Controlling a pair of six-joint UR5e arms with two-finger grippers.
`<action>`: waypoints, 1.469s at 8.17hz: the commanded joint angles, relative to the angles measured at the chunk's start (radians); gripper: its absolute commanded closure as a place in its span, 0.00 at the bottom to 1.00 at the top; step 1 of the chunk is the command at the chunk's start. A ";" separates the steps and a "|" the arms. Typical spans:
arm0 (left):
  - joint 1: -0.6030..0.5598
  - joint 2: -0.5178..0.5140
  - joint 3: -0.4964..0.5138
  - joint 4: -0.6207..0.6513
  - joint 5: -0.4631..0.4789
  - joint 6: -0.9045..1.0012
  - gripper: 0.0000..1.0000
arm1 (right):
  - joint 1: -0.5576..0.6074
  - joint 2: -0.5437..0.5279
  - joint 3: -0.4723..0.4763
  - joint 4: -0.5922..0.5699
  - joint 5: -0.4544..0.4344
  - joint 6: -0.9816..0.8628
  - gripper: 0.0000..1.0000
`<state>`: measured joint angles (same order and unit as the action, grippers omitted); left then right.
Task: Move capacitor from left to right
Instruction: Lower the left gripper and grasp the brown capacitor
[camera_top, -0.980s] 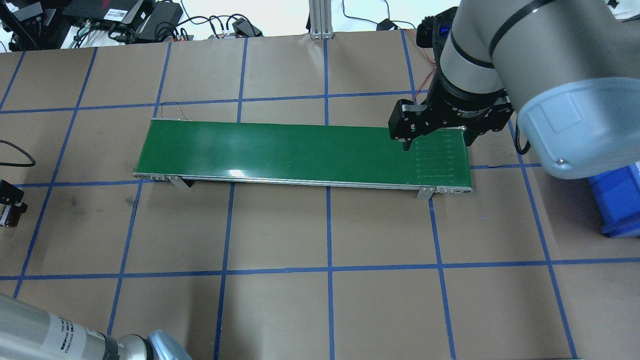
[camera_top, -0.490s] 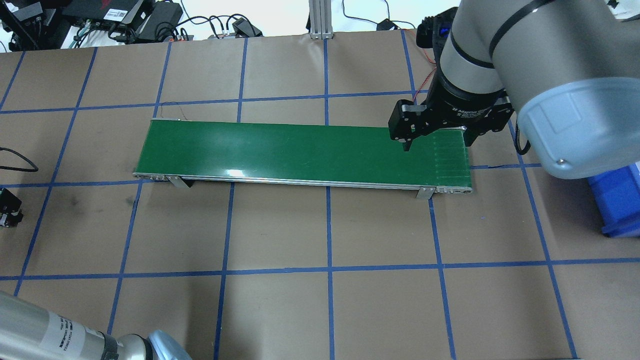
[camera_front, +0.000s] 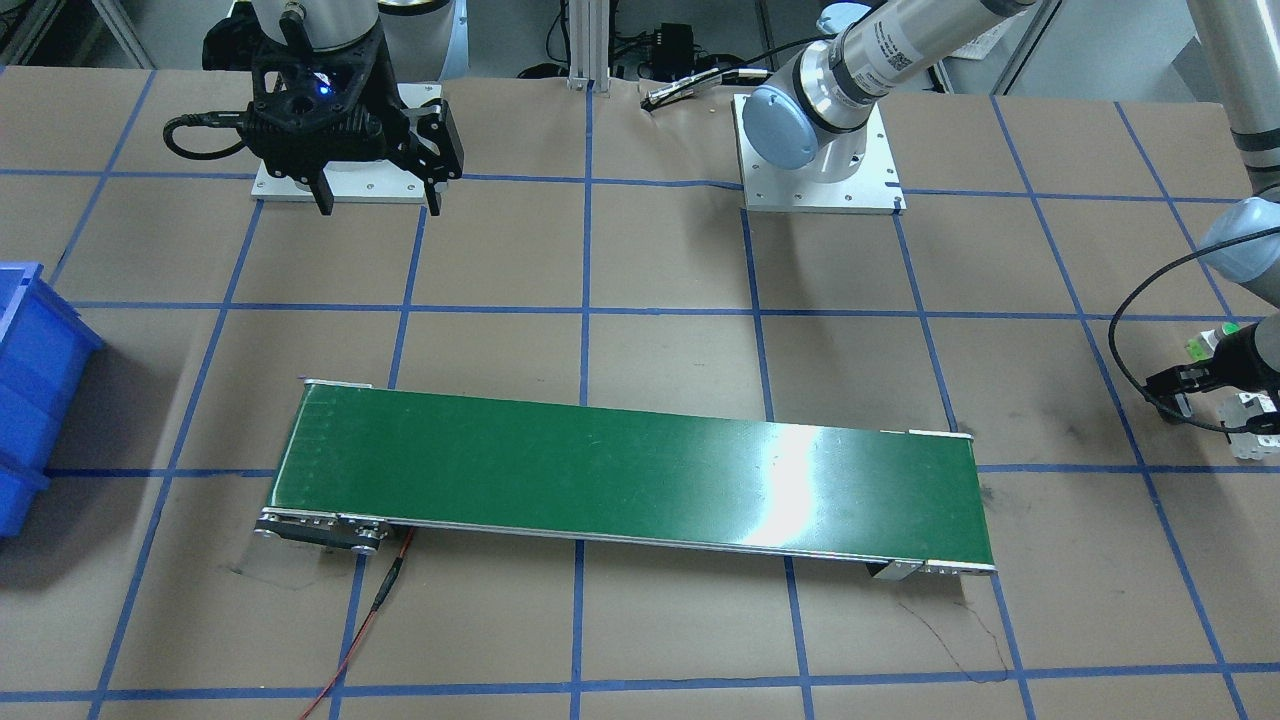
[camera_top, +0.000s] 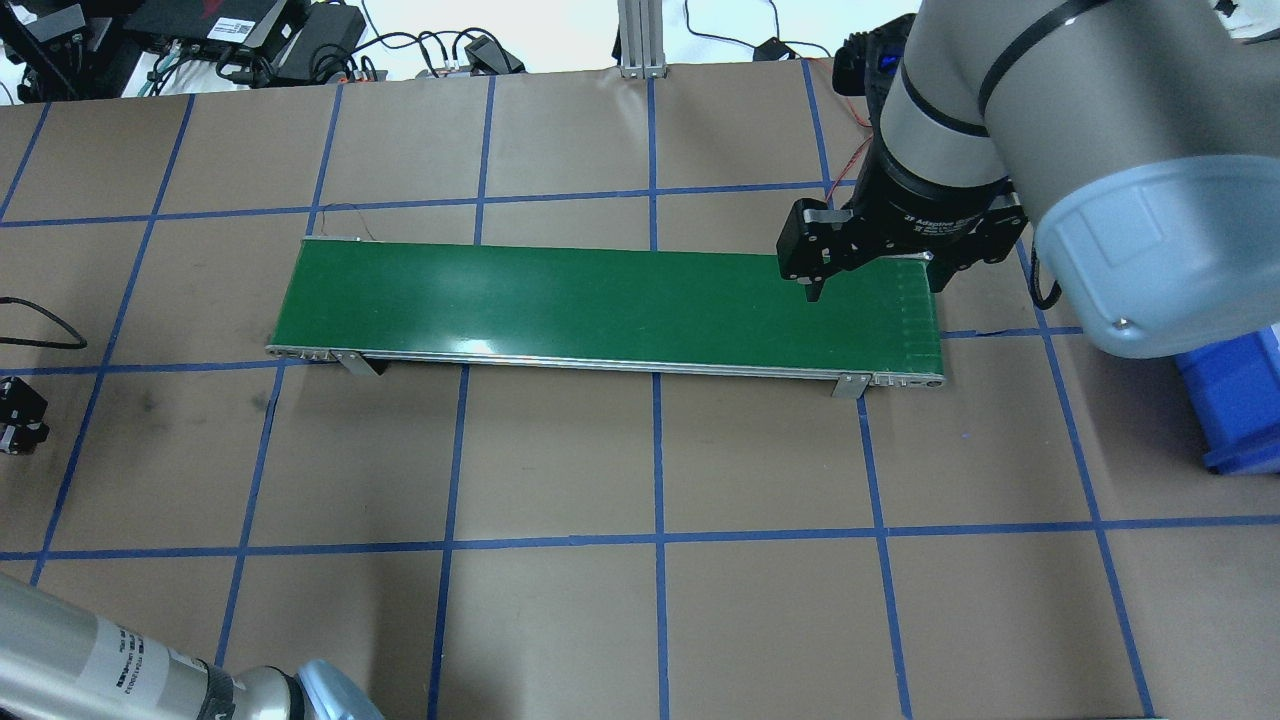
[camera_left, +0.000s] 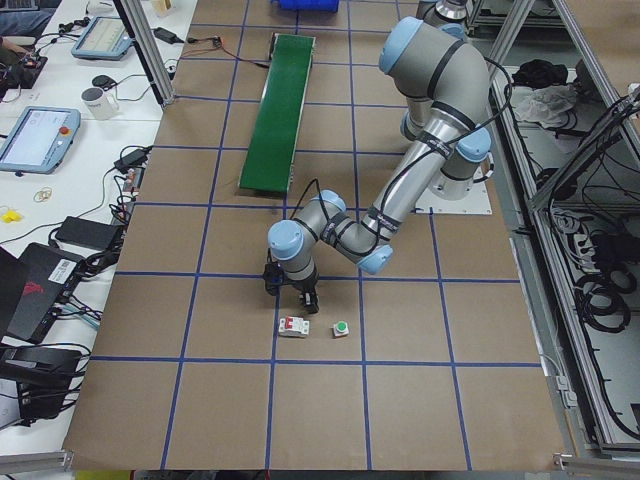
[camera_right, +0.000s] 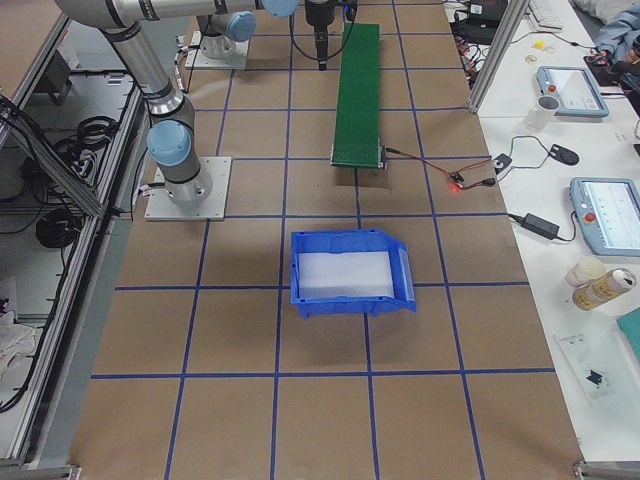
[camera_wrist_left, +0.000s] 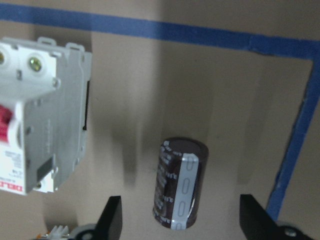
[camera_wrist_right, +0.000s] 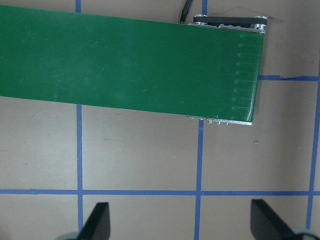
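Observation:
My left gripper should next grab the capacitor by its cylindrical body (camera_wrist_left: 177, 190) to move it to the green conveyor belt.
The capacitor (camera_wrist_left: 180, 184), a stubby dark cylinder with a pale stripe, lies on its side on the brown paper. It shows in full only in the left wrist view. My left gripper (camera_wrist_left: 180, 212) hangs just above it, open, with one finger on each side and neither touching. That gripper sits at the table's left end (camera_top: 18, 410) (camera_front: 1190, 385) (camera_left: 290, 290). My right gripper (camera_top: 872, 287) (camera_front: 375, 195) is open and empty above the right end of the green conveyor belt (camera_top: 600, 300) (camera_wrist_right: 125, 60).
A white breaker with red marks (camera_wrist_left: 42, 115) (camera_left: 293, 327) lies close beside the capacitor. A green-capped push-button (camera_left: 341, 328) (camera_front: 1195, 348) is near it. A blue bin (camera_right: 350, 270) (camera_top: 1240, 400) stands beyond the belt's right end.
The left gripper has shifted slightly at the view's left edge and its cable has moved with it. The belt's seam marks have travelled toward the right end. The right arm is still.

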<state>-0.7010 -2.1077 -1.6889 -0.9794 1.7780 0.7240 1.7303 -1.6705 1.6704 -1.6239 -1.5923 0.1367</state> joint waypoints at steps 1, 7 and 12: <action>0.000 -0.012 0.000 0.035 -0.003 0.000 0.25 | 0.000 0.000 0.000 0.001 0.000 0.000 0.00; -0.006 0.027 0.003 0.018 -0.017 0.076 1.00 | 0.000 0.000 0.000 -0.001 0.000 0.000 0.00; -0.298 0.377 0.003 -0.149 -0.111 0.076 1.00 | 0.000 0.000 0.000 -0.001 0.000 0.000 0.00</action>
<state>-0.8416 -1.8511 -1.6852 -1.0710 1.6765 0.8343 1.7303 -1.6705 1.6705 -1.6245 -1.5923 0.1371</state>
